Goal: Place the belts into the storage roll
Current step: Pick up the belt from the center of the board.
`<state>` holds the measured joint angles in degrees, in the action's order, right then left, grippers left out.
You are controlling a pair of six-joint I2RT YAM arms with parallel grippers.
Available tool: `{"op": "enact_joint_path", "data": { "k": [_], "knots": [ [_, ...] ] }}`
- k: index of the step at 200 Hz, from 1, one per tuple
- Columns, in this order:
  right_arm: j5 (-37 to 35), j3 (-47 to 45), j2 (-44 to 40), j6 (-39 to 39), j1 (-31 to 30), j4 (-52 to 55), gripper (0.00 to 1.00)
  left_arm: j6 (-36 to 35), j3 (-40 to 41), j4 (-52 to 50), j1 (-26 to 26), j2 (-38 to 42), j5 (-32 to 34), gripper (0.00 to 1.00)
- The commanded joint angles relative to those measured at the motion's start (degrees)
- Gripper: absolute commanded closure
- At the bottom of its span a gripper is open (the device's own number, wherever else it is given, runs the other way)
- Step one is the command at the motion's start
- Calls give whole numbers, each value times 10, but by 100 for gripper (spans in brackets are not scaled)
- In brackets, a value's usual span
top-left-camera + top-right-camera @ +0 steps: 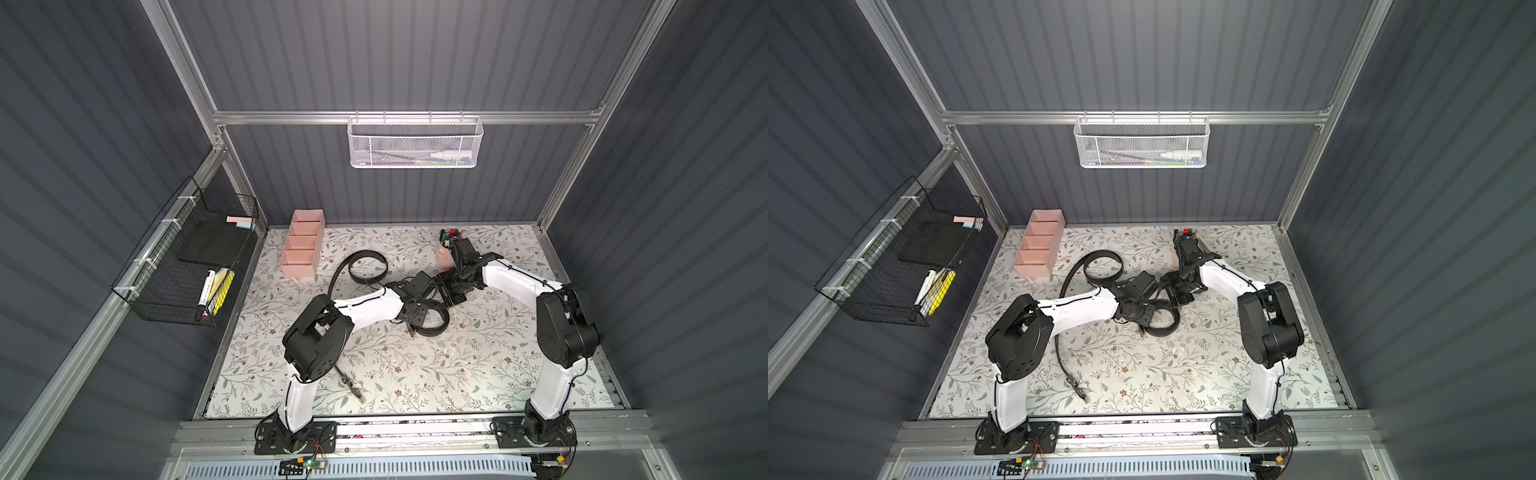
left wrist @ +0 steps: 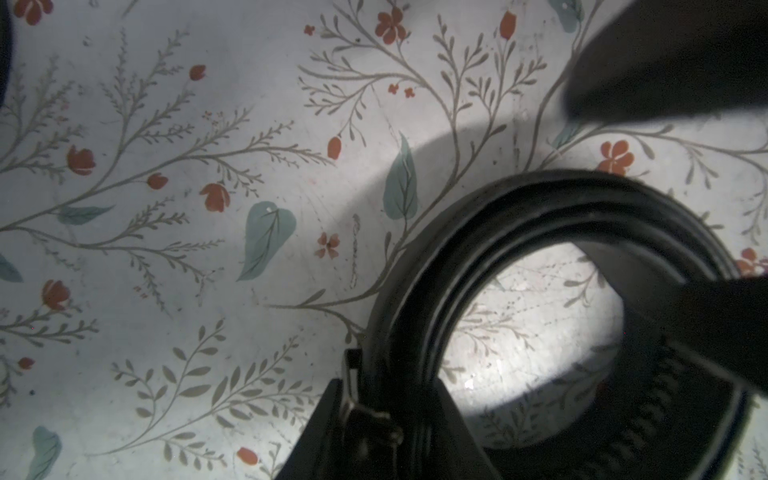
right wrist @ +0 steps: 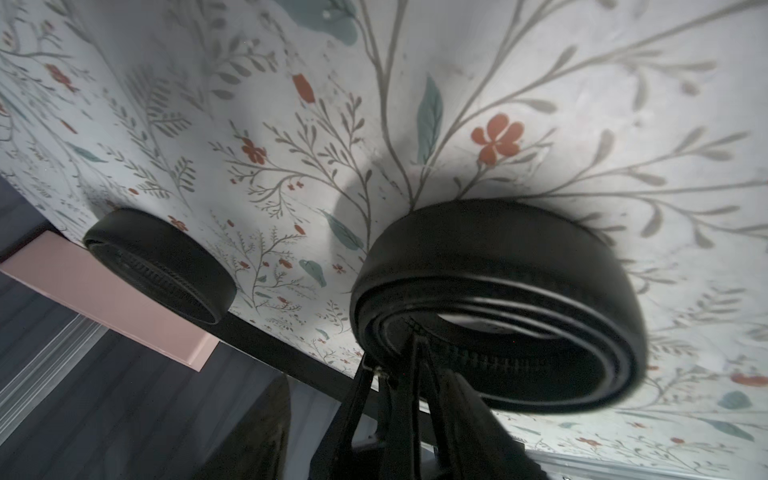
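My right gripper grabs the coiled belt by its far side, across its layers, next, since that keeps the belt rolled to enter the pink storage box.
One belt (image 1: 432, 332) lies rolled into a tight coil mid-table, seen in both top views (image 1: 1163, 331). My left gripper (image 2: 386, 419) is shut on that coil's wall (image 2: 540, 208) beside its buckle. My right gripper (image 1: 448, 297) is at the coil's far side, open, with its fingers still above the wall. The other belt (image 1: 365, 253) forms a loose loop near the storage box (image 1: 296, 270). Its tail runs under my left arm to a buckle (image 1: 355, 388). The pink storage box holds nothing in the compartments I can see.
A pink cup of markers (image 1: 444, 255) stands just behind my right arm. A black wire basket (image 1: 187, 266) hangs on the left wall and a white mesh basket (image 1: 415, 143) on the back rail. Dark walls close off three sides of the floral table.
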<state>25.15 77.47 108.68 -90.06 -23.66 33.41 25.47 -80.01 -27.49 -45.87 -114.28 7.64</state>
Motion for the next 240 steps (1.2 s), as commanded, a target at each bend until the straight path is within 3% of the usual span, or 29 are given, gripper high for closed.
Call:
{"op": "enact_joint_path", "data": {
  "k": [1,119,140,159,178,213,223,240],
  "knots": [
    [-8,8,16,-59,-13,-3,39,-14,4,-41,-9,-31,-5,69],
    [-42,64,107,-50,-24,24,42,-24,7,-30,-9,-32,-14,69],
    [-43,71,121,-50,-27,25,50,-22,10,-28,-10,-30,-17,69],
    [-46,64,128,-50,-29,17,63,-20,10,-28,-9,-29,-18,69],
    [-51,58,131,-47,-31,19,69,-20,13,-27,-9,-28,-19,69],
    [-64,55,127,-29,-31,29,93,-20,14,-27,-10,-21,-20,67],
    [-64,58,123,-22,-31,33,100,-21,14,-28,-10,-12,-18,63],
    [-88,73,120,6,-31,35,100,-21,5,-34,-10,7,-13,50]
  ]
}}
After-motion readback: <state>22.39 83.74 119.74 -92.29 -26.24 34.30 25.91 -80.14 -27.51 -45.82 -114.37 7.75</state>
